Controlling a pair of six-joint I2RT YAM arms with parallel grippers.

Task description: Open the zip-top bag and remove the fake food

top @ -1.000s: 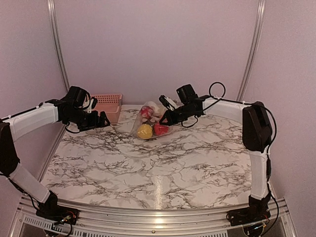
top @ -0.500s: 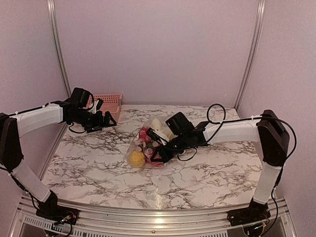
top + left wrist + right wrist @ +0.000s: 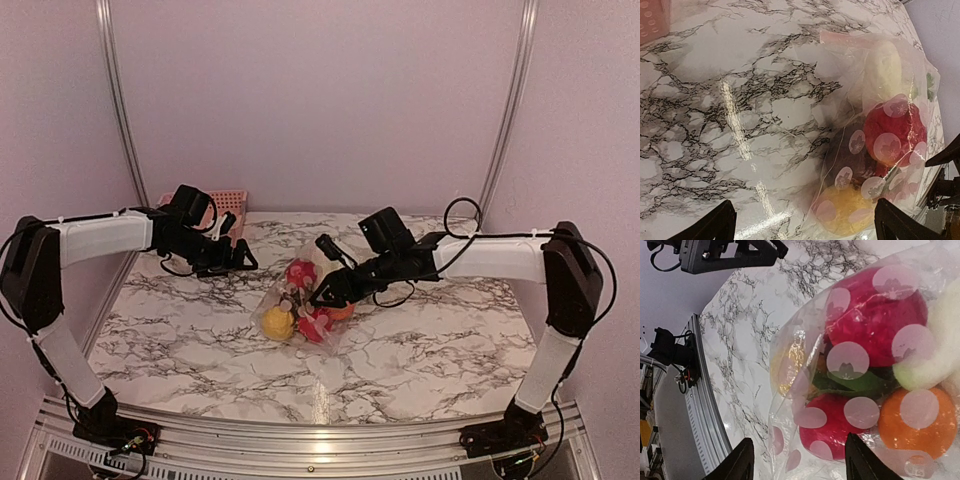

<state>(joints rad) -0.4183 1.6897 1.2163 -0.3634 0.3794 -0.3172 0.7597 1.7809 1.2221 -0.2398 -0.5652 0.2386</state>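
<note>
The zip-top bag should be opened by my left gripper, so my right gripper will next grab the bag by its pinkish top edge beyond the whitish piece.
The zip-top bag, clear with pale round prints, lies on the marble table near the middle. It holds the fake food: a red piece, an orange one, a second red one, a whitish one and a yellow one. My right gripper is at the bag's right side, its jaws open with the bag's plastic and a red piece in front of the gap. My left gripper hovers open just left of the bag, not touching it.
A pink slotted basket stands at the back left corner, behind my left arm, and shows in the left wrist view. Pale walls close in the back and sides. The metal rail runs along the near edge.
My right gripper dragged the bag from the back toward the table's middle, then opened its jaws. My left arm swung right, closer to the bag, staying open.
</note>
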